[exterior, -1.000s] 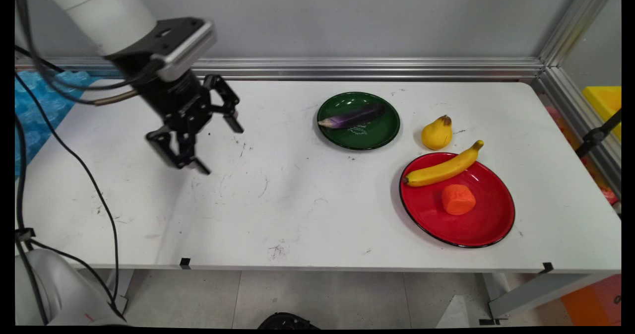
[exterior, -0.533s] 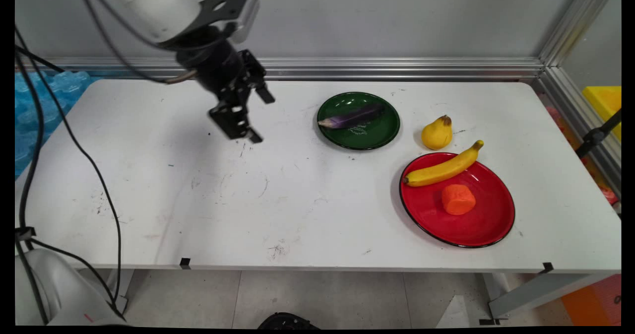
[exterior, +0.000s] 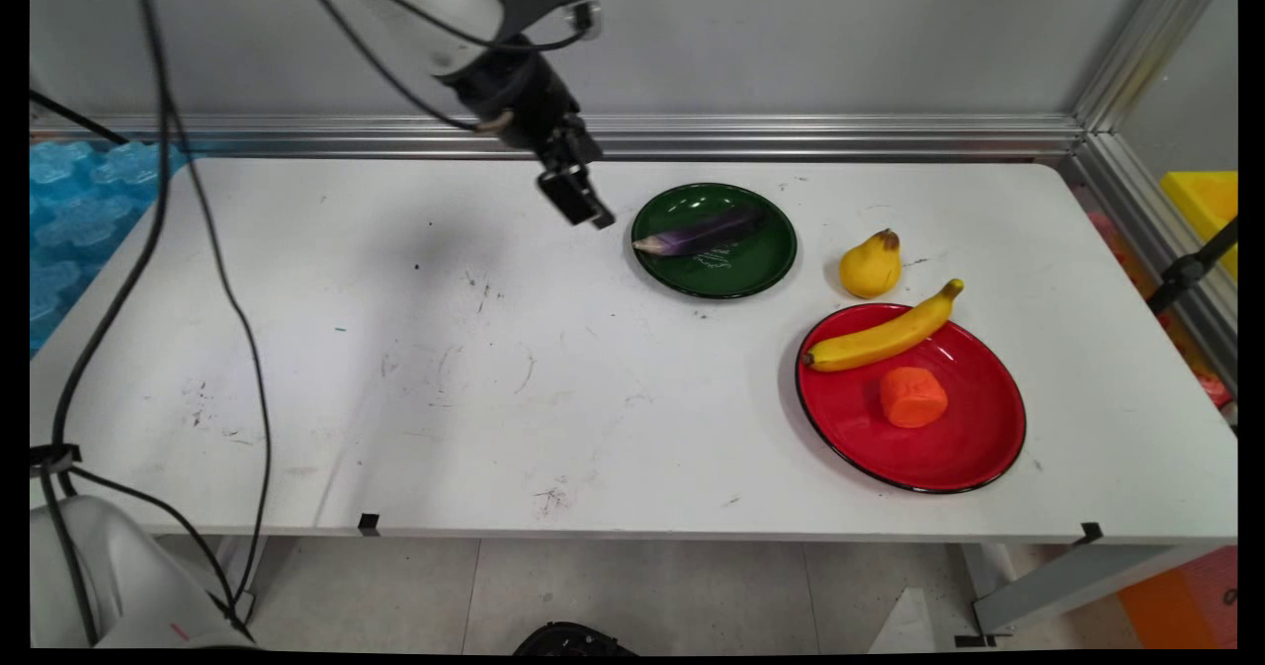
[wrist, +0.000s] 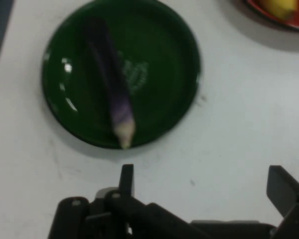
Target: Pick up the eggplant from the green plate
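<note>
My gripper takes hold of the eggplant by the middle of its purple body [exterior: 700,234] next, to empty the green plate [exterior: 771,250].
My gripper [exterior: 581,199] hangs open and empty above the table's far side, just left of a green plate [exterior: 771,250]. A purple eggplant [exterior: 702,233] lies across that plate, pale tip toward the gripper. In the hand view the green plate [wrist: 184,45] fills the upper half with the eggplant [wrist: 109,84] on it, tip pointing down at my gripper [wrist: 204,184]. Both black fingers [wrist: 127,179] stand wide apart over bare table below the plate.
A yellow pear [exterior: 871,266] stands right of the green plate. A red plate [exterior: 969,448] near the front right carries a banana [exterior: 882,334] and an orange chunk [exterior: 913,396]. Blue bubble wrap [exterior: 79,191] lies beyond the table's left end. Black cables hang at left.
The gripper has swung from the table's left part up and to the right, arriving beside the green plate. Nothing on the table has moved.
</note>
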Motion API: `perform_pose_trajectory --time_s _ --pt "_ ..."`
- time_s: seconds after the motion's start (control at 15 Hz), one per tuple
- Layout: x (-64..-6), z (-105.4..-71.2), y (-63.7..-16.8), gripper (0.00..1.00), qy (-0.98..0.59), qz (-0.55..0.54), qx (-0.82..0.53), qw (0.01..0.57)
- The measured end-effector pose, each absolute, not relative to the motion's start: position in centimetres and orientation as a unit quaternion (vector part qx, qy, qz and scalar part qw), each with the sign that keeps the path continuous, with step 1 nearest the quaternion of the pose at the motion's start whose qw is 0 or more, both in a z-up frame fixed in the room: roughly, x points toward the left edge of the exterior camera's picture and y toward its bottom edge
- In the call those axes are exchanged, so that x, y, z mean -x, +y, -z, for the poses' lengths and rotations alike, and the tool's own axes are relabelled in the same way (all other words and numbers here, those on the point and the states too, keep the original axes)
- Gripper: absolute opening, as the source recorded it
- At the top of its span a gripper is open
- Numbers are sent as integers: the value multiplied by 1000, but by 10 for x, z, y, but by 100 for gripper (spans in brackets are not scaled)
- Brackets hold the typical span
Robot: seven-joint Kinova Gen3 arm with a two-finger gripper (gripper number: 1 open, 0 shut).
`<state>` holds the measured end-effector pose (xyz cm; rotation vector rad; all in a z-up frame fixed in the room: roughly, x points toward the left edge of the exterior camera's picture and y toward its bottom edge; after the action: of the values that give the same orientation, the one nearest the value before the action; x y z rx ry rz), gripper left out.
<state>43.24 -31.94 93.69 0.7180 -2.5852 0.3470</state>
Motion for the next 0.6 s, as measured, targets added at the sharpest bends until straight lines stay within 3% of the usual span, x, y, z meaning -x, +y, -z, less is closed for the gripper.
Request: perform_pose_trajectory --time_s 0.6 --pt "-389 -873 -400 100 -898 -136 -358 217"
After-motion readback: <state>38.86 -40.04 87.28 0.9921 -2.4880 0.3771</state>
